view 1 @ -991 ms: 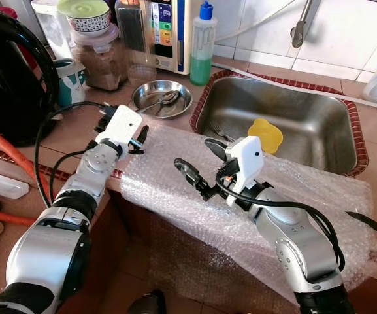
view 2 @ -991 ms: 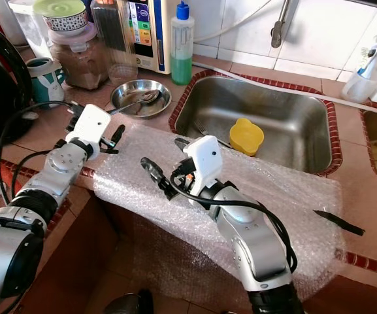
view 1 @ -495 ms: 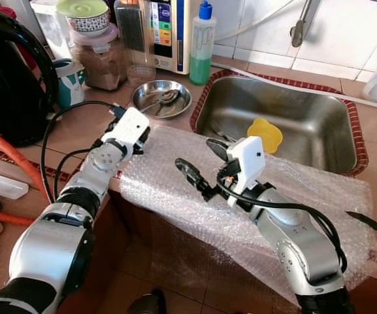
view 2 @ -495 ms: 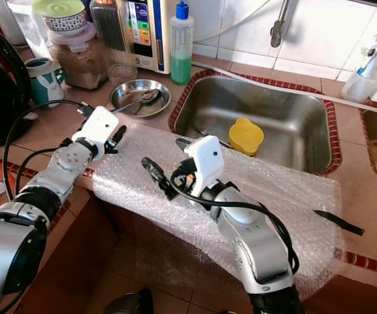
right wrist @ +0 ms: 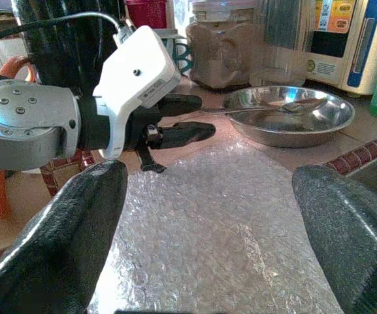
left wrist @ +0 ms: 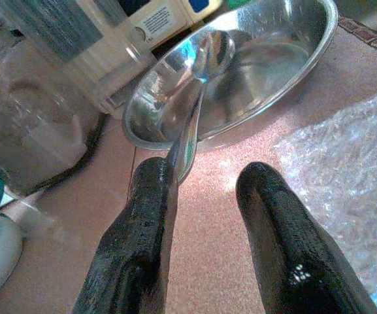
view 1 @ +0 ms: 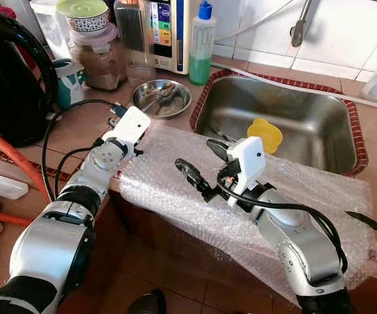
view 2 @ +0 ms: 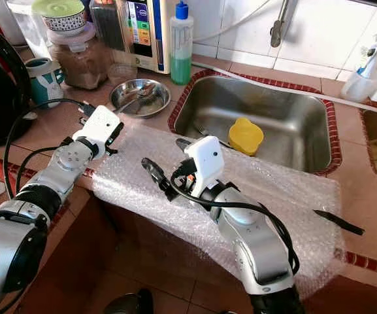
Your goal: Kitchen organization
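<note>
The side of the steel bowl closes around the spoon's head, and only the spoon's handle end (left wrist: 186, 163) sticks out past the bowl's rim, so the left gripper needs to grab the spoon there next.
A shallow steel bowl (view 1: 161, 98) with a spoon (left wrist: 204, 59) lying in it stands on the counter left of the sink. My left gripper (left wrist: 204, 180) is open just short of the bowl's rim, low over the counter, and the spoon handle's end lies by one fingertip. It hovers at the edge of a bubble wrap sheet (view 1: 175, 193) spread over the counter front. My right gripper (view 1: 201, 162) is open wide above the middle of that sheet, holding nothing, and faces the left gripper (right wrist: 204, 116).
The steel sink (view 1: 319, 124) holds a yellow cup (view 1: 265, 134) and a fork (view 1: 221, 134). A green soap bottle (view 1: 202, 46), jars (view 1: 100, 59) and a teal mug (view 1: 70, 80) line the back. A black kettle (view 1: 5, 78) stands left; a black knife (view 1: 370, 224) lies right.
My left gripper has moved forward over the counter toward the steel bowl. The right arm has stayed put.
</note>
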Motion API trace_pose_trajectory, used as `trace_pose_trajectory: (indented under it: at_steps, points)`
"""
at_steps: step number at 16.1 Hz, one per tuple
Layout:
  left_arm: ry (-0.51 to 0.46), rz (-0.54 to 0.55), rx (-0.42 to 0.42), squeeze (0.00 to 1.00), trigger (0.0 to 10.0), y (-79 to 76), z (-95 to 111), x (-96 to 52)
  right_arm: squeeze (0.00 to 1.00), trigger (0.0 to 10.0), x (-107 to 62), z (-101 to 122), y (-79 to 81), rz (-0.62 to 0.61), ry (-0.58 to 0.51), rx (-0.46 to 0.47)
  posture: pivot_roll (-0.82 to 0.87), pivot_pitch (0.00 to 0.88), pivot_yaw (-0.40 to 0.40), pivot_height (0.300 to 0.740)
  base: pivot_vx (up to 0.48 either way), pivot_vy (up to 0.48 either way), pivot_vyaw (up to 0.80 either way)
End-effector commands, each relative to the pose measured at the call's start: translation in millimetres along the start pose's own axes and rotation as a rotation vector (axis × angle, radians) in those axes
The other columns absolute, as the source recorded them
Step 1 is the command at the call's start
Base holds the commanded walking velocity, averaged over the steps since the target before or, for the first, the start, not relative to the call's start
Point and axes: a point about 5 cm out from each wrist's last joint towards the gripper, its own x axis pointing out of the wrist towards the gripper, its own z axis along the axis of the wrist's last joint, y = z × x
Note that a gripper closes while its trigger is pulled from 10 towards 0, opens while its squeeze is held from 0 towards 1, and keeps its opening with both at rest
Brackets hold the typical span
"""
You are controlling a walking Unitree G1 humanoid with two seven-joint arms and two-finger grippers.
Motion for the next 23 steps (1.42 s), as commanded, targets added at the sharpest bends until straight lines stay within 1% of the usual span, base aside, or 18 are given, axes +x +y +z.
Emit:
trace_pose_trajectory:
  at_steps: [1, 9, 11, 15, 19, 21, 22, 23]
  points:
    - [0.008, -0.003, 0.011, 0.0, 0.0, -0.5, 1, 1.2, 0.0, 10.0, -1.4, 4, -0.1, -0.003, -0.014, -0.006, -0.06, 0.118, 0.024, 0.74, 0.0, 0.0, 0.0]
    - [0.005, 0.032, 0.01, 0.0, 0.0, 3.1, -3, -1.2, 0.0, 10.0, -0.2, 5, -1.1, -0.004, -0.015, -0.008, -0.06, 0.118, 0.02, 0.74, 0.0, 0.0, 0.0]
    - [-0.01, 0.06, 0.007, 0.0, 0.0, 6.0, -2, -1.7, 0.0, 10.0, -0.4, 4, -1.1, -0.005, -0.015, -0.008, -0.05, 0.12, 0.019, 0.74, 0.0, 0.0, 0.0]
    - [-0.062, 0.153, -0.011, 0.0, 0.0, 13.8, 2, -3.9, 0.0, 10.0, 0.0, 4, -0.5, -0.005, -0.014, -0.005, -0.05, 0.122, 0.018, 0.74, 0.0, 0.0, 0.0]
    - [-0.14, 0.223, -0.005, 0.0, 0.0, 10.6, 6, -7.7, 0.0, 10.0, 1.6, 3, -1.3, -0.004, -0.014, -0.001, -0.04, 0.121, 0.013, 0.74, 0.0, 0.0, 0.0]
    - [-0.143, 0.24, -0.017, 0.0, 0.0, 8.3, -1, -11.7, 0.0, 10.0, 2.7, 3, -1.4, -0.004, -0.017, 0.0, -0.03, 0.118, 0.013, 0.74, 0.0, 0.0, 0.0]
    - [-0.139, 0.255, -0.027, 0.0, 0.0, 10.0, -3, -12.7, 0.0, 10.0, 3.0, 3, -1.3, -0.004, -0.016, 0.0, -0.03, 0.118, 0.013, 0.74, 0.0, 0.0, 0.0]
    - [-0.147, 0.273, -0.049, 0.24, 10.0, 13.9, -3, -13.8, 0.0, 10.0, 3.3, 3, -1.0, -0.003, -0.016, 0.0, -0.03, 0.116, 0.013, 0.74, 0.0, 0.0, 0.0]
